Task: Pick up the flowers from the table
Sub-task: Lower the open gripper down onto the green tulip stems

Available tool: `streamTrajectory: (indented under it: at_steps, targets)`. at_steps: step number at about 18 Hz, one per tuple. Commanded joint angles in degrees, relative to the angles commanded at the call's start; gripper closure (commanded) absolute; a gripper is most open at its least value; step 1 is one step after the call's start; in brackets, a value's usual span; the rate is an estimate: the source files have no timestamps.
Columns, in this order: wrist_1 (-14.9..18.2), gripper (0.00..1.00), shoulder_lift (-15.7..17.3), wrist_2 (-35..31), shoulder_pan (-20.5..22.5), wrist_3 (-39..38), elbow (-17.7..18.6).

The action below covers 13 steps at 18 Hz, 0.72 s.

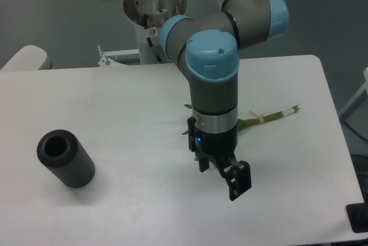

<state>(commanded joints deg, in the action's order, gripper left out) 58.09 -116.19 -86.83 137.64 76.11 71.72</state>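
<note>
My gripper is going to hold the flowers by their green stems next, to pick them up from the table.
The flowers lie on the white table [115, 102] right of centre. Only their pale-green stems [275, 114], the tan band [260, 118] and some green leaf tips [186, 131] show. The red buds are hidden behind my wrist. My gripper [222, 172] points down at the table, on the camera side of the flowers. Its two black fingers [240, 181] stand apart, so it looks open. I cannot see anything held between them. The stems rest flat on the tabletop.
A dark grey cylinder [66, 158] stands upright at the table's front left. The arm's base and a metal bracket [106, 59] stand at the back edge. The table's right edge [336, 125] is close beyond the stem ends.
</note>
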Motion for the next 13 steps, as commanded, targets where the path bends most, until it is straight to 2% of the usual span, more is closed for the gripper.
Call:
streamTrajectory:
  at_steps: [3,6,11,13]
  targets:
    - [0.5,0.01,0.9,-0.5,0.3,0.0,1.8]
    - [2.0,0.01,3.2,-0.4,3.0,0.5,4.5]
    - [4.7,0.01,4.1,-0.4,4.4,0.8,6.1]
    - [4.7,0.01,5.4,-0.4,5.4,0.9,8.8]
